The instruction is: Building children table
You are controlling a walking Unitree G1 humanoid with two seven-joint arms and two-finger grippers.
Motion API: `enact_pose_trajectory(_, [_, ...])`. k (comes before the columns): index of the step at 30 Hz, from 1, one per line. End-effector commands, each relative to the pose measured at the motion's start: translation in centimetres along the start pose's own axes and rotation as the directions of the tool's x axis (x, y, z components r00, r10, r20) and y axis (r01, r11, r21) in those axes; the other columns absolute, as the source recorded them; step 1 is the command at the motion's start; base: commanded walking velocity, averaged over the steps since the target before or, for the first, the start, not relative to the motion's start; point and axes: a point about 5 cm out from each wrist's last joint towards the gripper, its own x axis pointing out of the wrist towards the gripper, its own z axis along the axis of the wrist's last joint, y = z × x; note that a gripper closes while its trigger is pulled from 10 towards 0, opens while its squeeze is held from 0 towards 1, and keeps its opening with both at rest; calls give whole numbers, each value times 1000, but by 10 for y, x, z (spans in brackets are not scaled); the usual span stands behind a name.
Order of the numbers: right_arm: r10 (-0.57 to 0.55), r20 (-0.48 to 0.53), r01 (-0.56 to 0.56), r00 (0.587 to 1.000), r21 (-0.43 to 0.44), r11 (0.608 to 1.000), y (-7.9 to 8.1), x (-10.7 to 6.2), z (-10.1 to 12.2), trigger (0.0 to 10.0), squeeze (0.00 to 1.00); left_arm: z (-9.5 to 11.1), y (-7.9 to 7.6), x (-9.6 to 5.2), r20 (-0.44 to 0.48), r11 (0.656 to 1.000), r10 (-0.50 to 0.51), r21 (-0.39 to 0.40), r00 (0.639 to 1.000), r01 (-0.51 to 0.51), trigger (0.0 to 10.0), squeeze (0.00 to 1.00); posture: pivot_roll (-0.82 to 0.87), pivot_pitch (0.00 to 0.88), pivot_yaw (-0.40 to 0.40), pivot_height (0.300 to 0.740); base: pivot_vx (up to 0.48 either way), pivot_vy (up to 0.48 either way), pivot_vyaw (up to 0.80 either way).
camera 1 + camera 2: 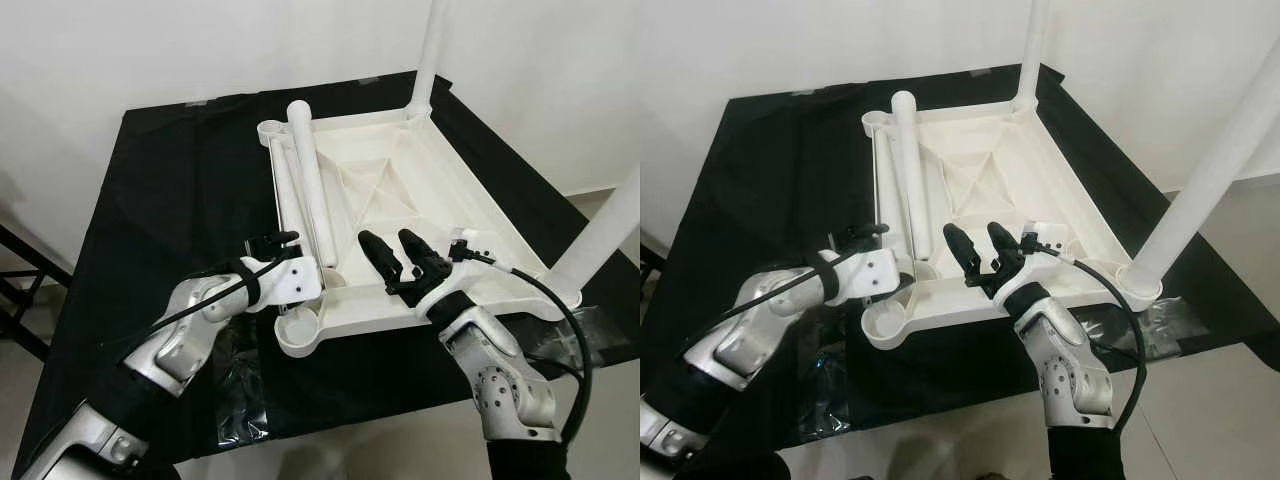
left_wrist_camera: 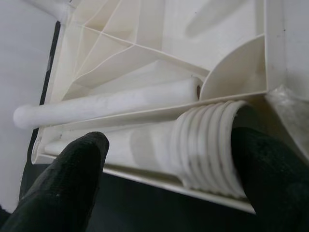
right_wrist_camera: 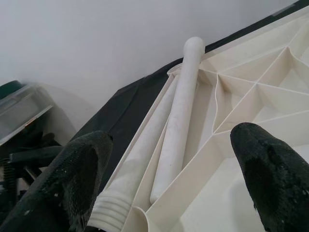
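The left gripper grabs the third leg by its wide ribbed end [image 2: 210, 147] next, since its slim body lies sunk between the tabletop's edge and inner side.
The white plastic tabletop [image 1: 470, 190] lies upside down on a black cloth. One leg [image 1: 430, 50] stands upright in its far right corner, another [image 1: 610, 230] in the near right corner. Two loose legs [image 1: 310, 170] lie side by side along its left side. My left gripper [image 1: 283, 243] is at the near left corner by the empty socket [image 1: 300, 335]. It is open, its fingers either side of the ribbed threaded end [image 2: 207, 145] of the outer loose leg. My right gripper [image 1: 388, 240] hovers open over the tabletop's near edge, holding nothing.
The black cloth [image 1: 170, 200] covers the whole work surface. Crumpled clear plastic wrap [image 1: 240, 390] lies at the front, below the left arm. A white wall stands close behind. A dark frame [image 1: 20, 270] sits off the left edge, and bare floor shows at the right.
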Motion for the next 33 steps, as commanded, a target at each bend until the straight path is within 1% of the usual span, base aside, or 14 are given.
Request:
enact_pose_trajectory(1, [-2, -13, 2, 1000, 20, 1000, 1, 1, -3, 10000, 0, -10, -3, 3, -71, 1000, 8, 27, 997, -6, 10000, 0, 34, 91, 33, 740, 0, 0, 0])
enact_pose_trajectory(6, [-3, -13, 3, 1000, 20, 1000, 1, 1, -3, 10000, 0, -15, 0, 8, -115, 999, 48, 18, 992, -46, 10000, 0, 32, 91, 35, 740, 0, 0, 0])
enact_pose_trajectory(8, [-4, -13, 4, 1000, 18, 1000, 1, 1, -4, 10000, 0, -21, 2, 12, -174, 995, 101, 27, 980, -97, 10000, 0, 29, 91, 36, 740, 0, 0, 0])
enact_pose_trajectory(9, [-5, -13, 5, 1000, 17, 1000, 1, 1, -4, 10000, 0, -23, 5, 12, -191, 992, 128, 32, 973, -124, 4157, 0, 26, 91, 36, 740, 0, 0, 0])
enact_pose_trajectory(10, [-5, -13, 5, 1000, 16, 1000, 1, 1, -4, 10000, 0, -25, 8, 11, -205, 988, 154, 33, 967, -150, 0, 0, 26, 91, 36, 740, 0, 0, 0])
enact_pose_trajectory(17, [-6, -13, 6, 1000, 14, 1000, 1, 1, -4, 10000, 0, -28, 27, 6, -235, 959, 283, 36, 930, -282, 0, 0, 23, 90, 35, 740, 0, 0, 0])
enact_pose_trajectory(20, [-7, -14, 7, 1000, 13, 1000, 0, 1, -4, 10000, 0, -33, 40, -1, -255, 933, 357, 48, 899, -357, 0, 0, 24, 88, 32, 740, 0, 0, 0])
enact_pose_trajectory(22, [-7, -14, 8, 1000, 13, 1000, 0, 1, -4, 10000, 0, -34, 42, -3, -260, 927, 371, 53, 892, -370, 0, 0, 24, 88, 32, 740, 0, 0, 0])
enact_pose_trajectory(23, [-7, -14, 7, 1000, 12, 1000, 0, 1, -4, 10000, 0, -37, 49, -10, -267, 909, 412, 59, 871, -412, 0, 0, 24, 88, 32, 740, 0, 0, 0])
enact_pose_trajectory(27, [-7, -16, 7, 1000, 9, 1000, 0, 1, -4, 10000, 0, -38, 56, -17, -268, 890, 452, 62, 851, -453, 0, 0, 21, 81, 27, 740, 0, 0, 0])
enact_pose_trajectory(30, [-3, -19, 2, 1000, -2, 1000, 0, 1, -4, 10000, 0, -40, 71, -31, -262, 846, 524, 47, 810, -532, 0, 0, 24, 77, 22, 740, 0, 0, 0])
enact_pose_trajectory(31, [9, -19, -9, 1000, 0, 1000, 1, 1, -4, 10000, 0, -40, 79, -38, -249, 822, 553, 3, 795, -570, 0, 0, 24, 75, 18, 740, 0, 0, 0])
enact_pose_trajectory(32, [31, -9, -30, 999, 6, 1000, 3, 2, -2, 10000, 0, -42, 89, -47, -251, 778, 589, -82, 768, -623, 0, 0, 25, 71, 15, 740, 0, 0, 0])
enact_pose_trajectory(33, [31, -9, -30, 999, 6, 1000, 3, 2, -2, 10000, 0, -42, 89, -47, -251, 778, 589, -82, 768, -623, 0, 0, 25, 71, 15, 740, 0, 0, 0])
